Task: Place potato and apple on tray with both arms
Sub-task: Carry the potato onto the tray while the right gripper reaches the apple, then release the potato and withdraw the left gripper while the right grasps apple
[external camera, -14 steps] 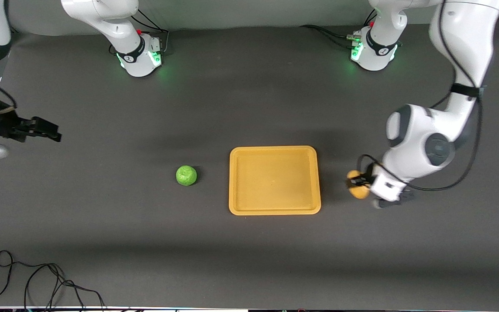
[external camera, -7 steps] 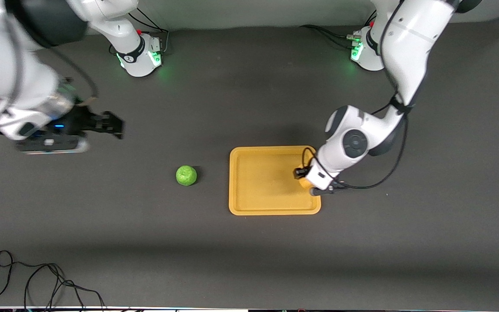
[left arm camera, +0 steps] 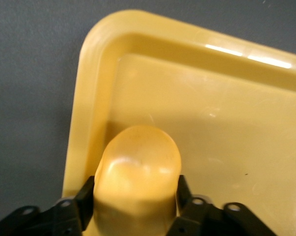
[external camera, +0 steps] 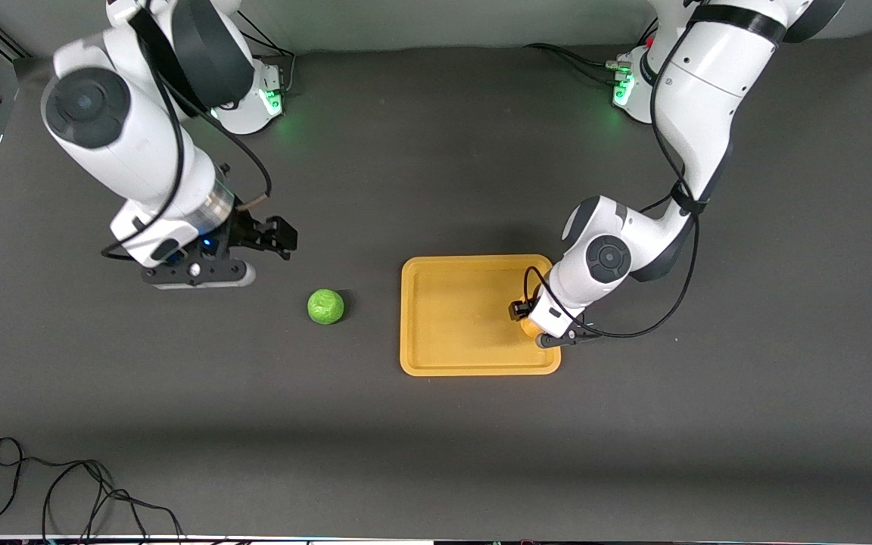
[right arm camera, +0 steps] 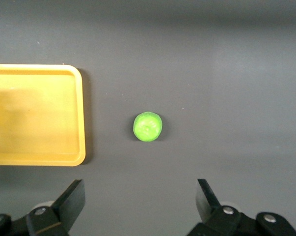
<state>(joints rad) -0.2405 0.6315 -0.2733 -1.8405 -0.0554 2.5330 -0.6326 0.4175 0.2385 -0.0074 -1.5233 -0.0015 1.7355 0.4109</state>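
The robot's right gripper should next take hold of the green apple (external camera: 325, 306) by its rounded sides, to put it on the orange-yellow tray (external camera: 451, 363).
The orange-yellow tray (external camera: 451, 363) lies mid-table. My left gripper (external camera: 525, 318) is shut on the yellow-orange potato (external camera: 530, 327) and holds it low inside the tray, by the rim toward the left arm's end. In the left wrist view the potato (left arm camera: 138, 177) fills the space between the black fingers (left arm camera: 84, 199), next to a tray (left arm camera: 211, 123) corner. I cannot tell if it touches the floor. The green apple (external camera: 325, 306) sits on the table beside the tray, toward the right arm's end. My right gripper (external camera: 281, 235) is open and empty above the table near the apple (right arm camera: 148, 126).
The right wrist view shows the tray (right arm camera: 35, 147) beside the apple and its own open gripper (right arm camera: 140, 196). A black cable (external camera: 65, 492) lies loose at the table's near corner on the right arm's end. The arm bases (external camera: 247, 98) stand at the table's farthest edge from the camera.
My left arm has carried the potato from the table beside the tray to inside it. My right arm has swung in from the table's end toward the apple.
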